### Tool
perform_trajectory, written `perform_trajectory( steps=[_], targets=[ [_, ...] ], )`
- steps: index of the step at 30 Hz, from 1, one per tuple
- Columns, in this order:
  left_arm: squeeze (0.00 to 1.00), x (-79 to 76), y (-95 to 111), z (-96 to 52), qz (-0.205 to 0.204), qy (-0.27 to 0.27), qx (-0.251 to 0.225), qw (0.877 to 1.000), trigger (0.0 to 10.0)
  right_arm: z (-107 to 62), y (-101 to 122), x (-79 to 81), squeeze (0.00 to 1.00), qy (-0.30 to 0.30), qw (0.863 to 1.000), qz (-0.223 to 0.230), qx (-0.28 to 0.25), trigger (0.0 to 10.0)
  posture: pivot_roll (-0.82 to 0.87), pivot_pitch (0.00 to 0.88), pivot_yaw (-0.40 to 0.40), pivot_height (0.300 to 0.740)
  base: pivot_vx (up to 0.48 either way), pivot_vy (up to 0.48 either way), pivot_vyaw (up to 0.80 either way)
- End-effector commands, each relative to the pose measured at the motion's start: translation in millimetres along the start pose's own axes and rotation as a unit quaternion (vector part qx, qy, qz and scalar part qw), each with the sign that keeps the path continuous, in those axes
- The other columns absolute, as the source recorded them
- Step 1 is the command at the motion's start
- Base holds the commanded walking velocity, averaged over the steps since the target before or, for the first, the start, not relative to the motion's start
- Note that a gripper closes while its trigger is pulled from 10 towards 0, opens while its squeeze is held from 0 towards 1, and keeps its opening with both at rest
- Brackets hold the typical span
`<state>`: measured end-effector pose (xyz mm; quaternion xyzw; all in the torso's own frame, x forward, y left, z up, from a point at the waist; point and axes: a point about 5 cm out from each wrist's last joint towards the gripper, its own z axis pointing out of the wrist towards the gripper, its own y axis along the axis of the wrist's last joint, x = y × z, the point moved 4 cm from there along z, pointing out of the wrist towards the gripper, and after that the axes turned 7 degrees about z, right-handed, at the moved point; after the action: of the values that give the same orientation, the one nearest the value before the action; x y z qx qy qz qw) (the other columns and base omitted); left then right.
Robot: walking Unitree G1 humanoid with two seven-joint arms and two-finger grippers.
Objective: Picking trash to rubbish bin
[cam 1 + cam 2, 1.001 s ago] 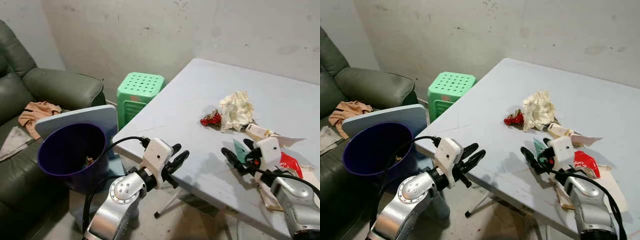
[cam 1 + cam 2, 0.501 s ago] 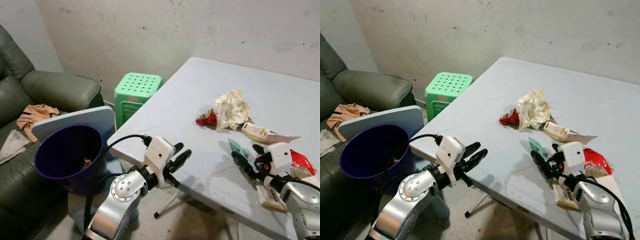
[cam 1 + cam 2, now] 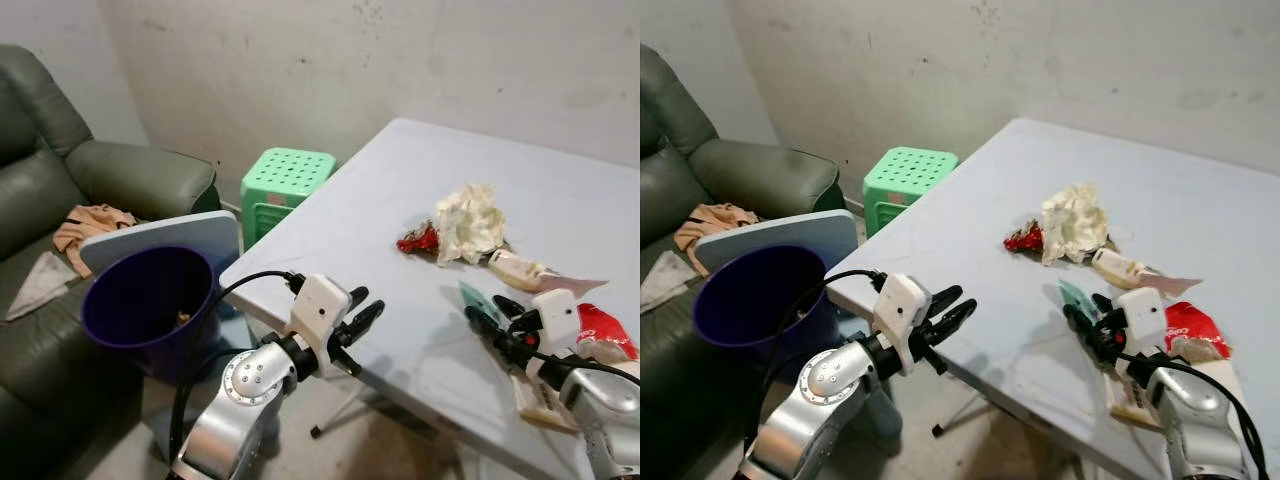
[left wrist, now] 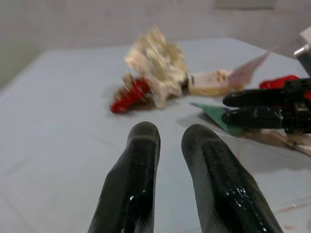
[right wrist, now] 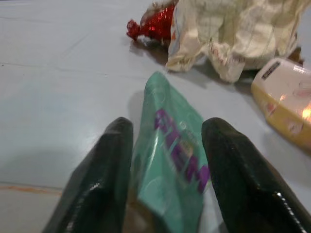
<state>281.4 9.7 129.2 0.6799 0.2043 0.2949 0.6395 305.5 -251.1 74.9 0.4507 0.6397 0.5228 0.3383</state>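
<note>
My right gripper grabs the green wrapper by its end with the purple print (image 5: 179,167) next, to drop the wrapper into the purple bin.
Trash lies on the grey table (image 3: 380,190): a crumpled cream paper (image 3: 470,220), a red wrapper (image 3: 418,240), a cream packet (image 3: 518,268), a green wrapper (image 5: 177,160) and a red packet (image 3: 600,330). My right gripper (image 3: 490,315) is low over the table, closing, with one finger on either side of the green wrapper (image 3: 476,296). My left gripper (image 3: 365,312) is held out at the table's near edge, its fingers a narrow gap apart with nothing between them. A purple bin (image 3: 150,300), open, stands on a small grey-blue chair to the left.
The backrest of the grey-blue chair (image 3: 190,235) is behind the bin. A green plastic stool (image 3: 290,175) stands by the table's left side. A dark green sofa (image 3: 130,170) with a peach cloth (image 3: 95,220) runs along the far left.
The view has swayed slightly. My right gripper has shifted a little to the right along the table and still straddles the green wrapper. The left arm holds its place.
</note>
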Motion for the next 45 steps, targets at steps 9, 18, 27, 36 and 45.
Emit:
perform_trajectory(
  steps=[9,18,27,36,45],
  targets=[
    [0.00,-0.8,-1.4,-0.7,-0.005,0.004,0.003,1.000,10.0,-3.4,-5.1,4.6,0.00,0.023,1.000,-0.001,0.014,0.0,0.09,0.024,-0.030,0.715,0.000,0.000,0.00],
    [0.00,5.9,0.5,-1.1,-0.025,0.030,-0.004,0.999,10.0,-6.1,-6.5,2.0,0.00,0.018,1.000,-0.005,0.024,0.0,0.09,0.033,-0.040,0.715,0.000,0.000,0.00],
    [0.00,23.9,6.9,1.0,-0.095,0.086,-0.025,0.991,10.0,-3.8,-1.7,-6.9,0.00,-0.021,0.999,0.037,0.014,10.0,0.08,0.042,-0.049,0.715,0.000,0.000,0.00],
    [0.00,52.4,8.5,-2.0,-0.139,0.151,-0.035,0.978,10.0,-4.7,18.3,0.2,0.00,0.003,0.993,0.108,-0.049,10.0,0.07,0.052,-0.050,0.715,0.312,0.000,0.00],
    [0.00,72.1,8.9,-6.8,-0.080,0.203,-0.026,0.976,10.0,4.1,33.3,16.8,0.00,0.002,0.983,0.142,-0.120,10.0,0.08,0.055,-0.046,0.715,0.000,0.000,0.00]
  ],
)
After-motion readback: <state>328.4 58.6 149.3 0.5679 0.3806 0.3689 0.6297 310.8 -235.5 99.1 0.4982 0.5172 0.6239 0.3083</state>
